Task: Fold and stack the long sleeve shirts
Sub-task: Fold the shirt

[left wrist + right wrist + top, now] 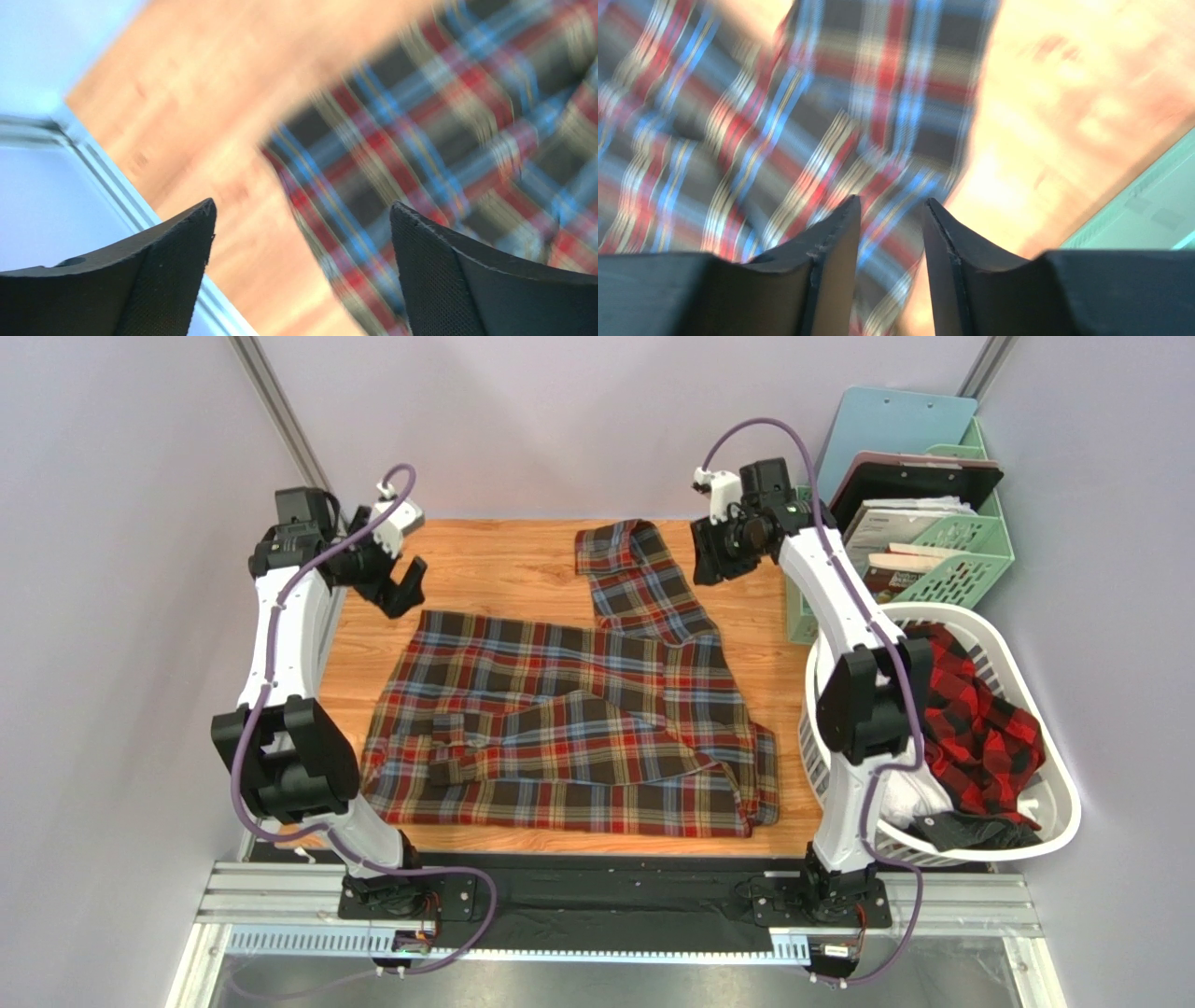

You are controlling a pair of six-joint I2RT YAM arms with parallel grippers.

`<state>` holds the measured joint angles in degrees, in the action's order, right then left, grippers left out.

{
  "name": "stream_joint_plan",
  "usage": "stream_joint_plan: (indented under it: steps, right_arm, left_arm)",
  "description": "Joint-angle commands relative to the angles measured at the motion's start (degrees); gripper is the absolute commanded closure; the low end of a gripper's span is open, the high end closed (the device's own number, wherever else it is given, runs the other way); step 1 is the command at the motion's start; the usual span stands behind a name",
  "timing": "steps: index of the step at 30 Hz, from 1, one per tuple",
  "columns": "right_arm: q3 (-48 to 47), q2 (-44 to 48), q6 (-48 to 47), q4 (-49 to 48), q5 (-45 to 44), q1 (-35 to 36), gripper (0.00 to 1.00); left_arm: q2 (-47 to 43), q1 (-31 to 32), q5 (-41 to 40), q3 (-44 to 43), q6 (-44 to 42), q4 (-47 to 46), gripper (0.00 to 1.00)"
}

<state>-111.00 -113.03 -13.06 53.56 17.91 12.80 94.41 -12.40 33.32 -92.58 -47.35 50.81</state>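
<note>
My right gripper needs to grab the tartan shirt's sleeve next by its crate-side edge (704, 622) (950, 155), close to the shirt's body, so that the shirt's far side can be folded toward my base.
A dark brown-olive tartan long sleeve shirt (561, 721) lies spread on the wooden table (491, 560), with one sleeve (638, 574) reaching toward the back. My left gripper (403, 588) hovers above the shirt's back left corner. In the left wrist view, which is blurred, the left gripper (302, 210) is wide open and empty over the shirt's edge (421, 140). My right gripper (710, 560) hangs beside the end of the sleeve. The right wrist view shows the right gripper (892, 203) partly open, its jaws empty above the plaid cloth (829, 105). A red-and-black check shirt (989, 721) sits in the basket.
A white laundry basket (1055, 781) stands at the right edge of the table, close to the right arm. Behind it is a green crate (982, 560) holding books and clipboards. Grey walls close in on the left, back and right.
</note>
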Motion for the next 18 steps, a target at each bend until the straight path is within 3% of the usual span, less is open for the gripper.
stream_joint_plan:
  steps: [1, 3, 6, 8, 18]
  right_arm:
    - [-8.2, -11.0, 6.9, -5.6, -5.8, 0.7, 0.52]
    - [-11.3, -15.9, 8.7, -7.2, -6.5, 0.5, 0.51]
    - [-16.5, -21.6, 9.3, -8.6, -7.5, 0.4, 0.5]
    - [-18.7, -23.7, 9.2, -9.2, -8.1, 0.2, 0.5]
    - [-17.8, -29.2, 7.9, -11.1, -9.7, -0.2, 0.51]
  left_arm:
    - [5.0, -0.1, 6.7, -3.0, 22.3, -20.2, 0.01]
    - [9.5, 0.1, 5.7, -7.3, 25.5, -18.8, 0.01]
    - [22.9, 0.0, 4.7, -27.8, 19.0, 1.7, 0.01]
    - [29.1, -0.2, 3.5, -36.2, 16.5, 6.1, 0.01]
    - [31.1, 2.2, -8.0, -27.8, 4.2, 2.6, 0.01]
